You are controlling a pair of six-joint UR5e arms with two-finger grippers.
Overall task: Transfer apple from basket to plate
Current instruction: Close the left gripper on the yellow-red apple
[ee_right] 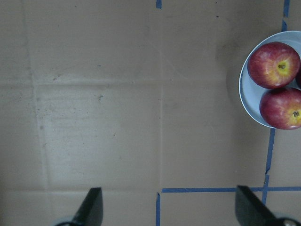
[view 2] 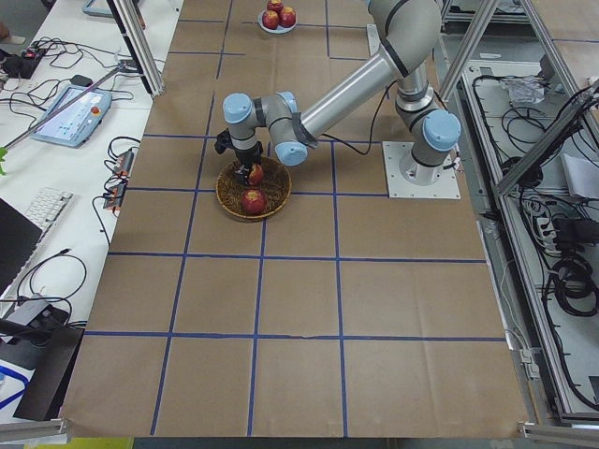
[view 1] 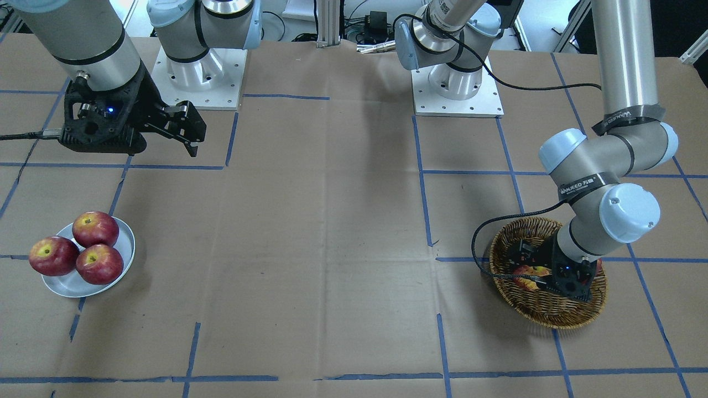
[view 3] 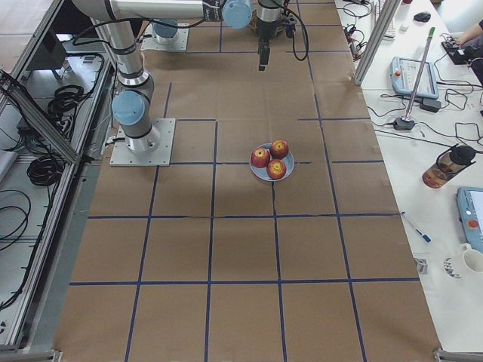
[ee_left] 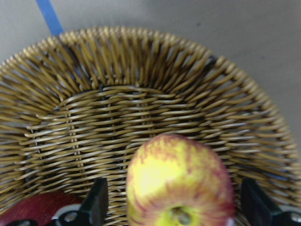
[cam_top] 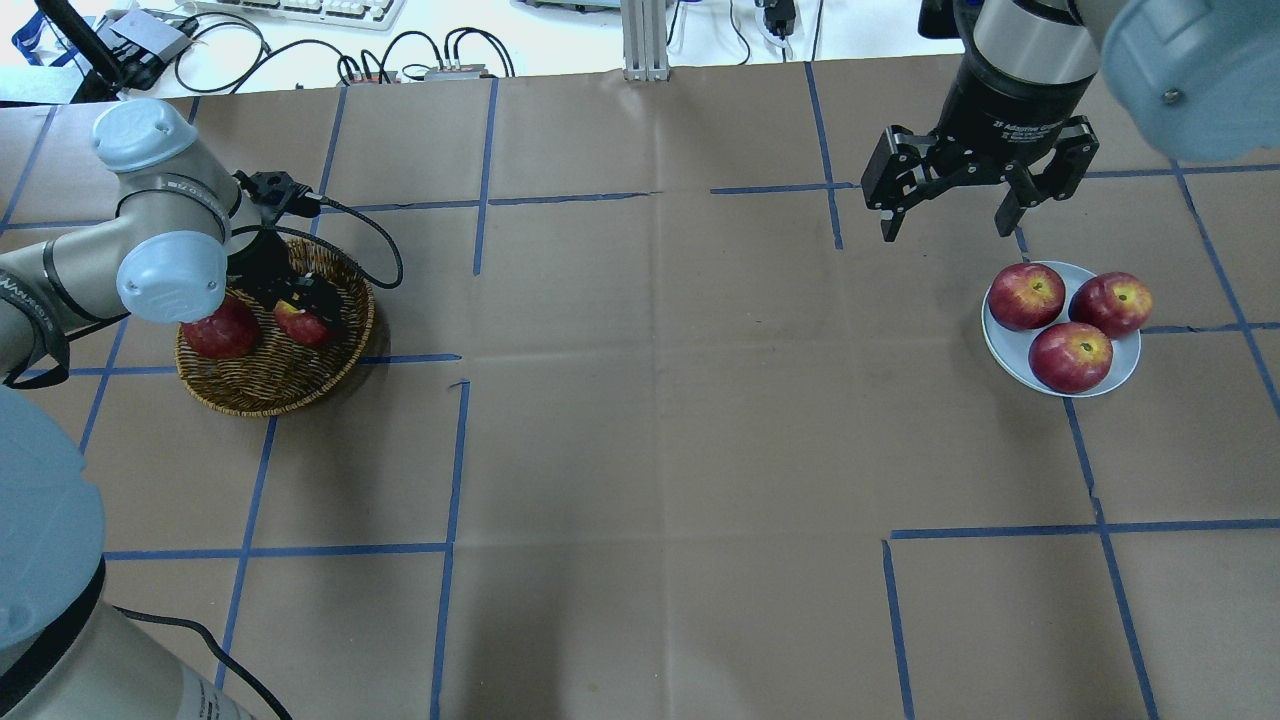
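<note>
My left gripper grabs the yellow-streaked apple by its rounded sides next, to transfer fruit from basket to plate.
The yellow-streaked pinkish apple lies in the wicker basket, also seen in the overhead view. My left gripper is down in the basket, open, with one finger on each side of this apple. A small gap shows between fingers and apple. The pale plate on the other side of the table holds three red apples. My right gripper is open and empty, hovering above the table beside the plate.
A dark red apple lies in the basket beside the left gripper. The left arm's cable loops over the basket's far rim. Brown paper with blue tape lines covers the table between basket and plate.
</note>
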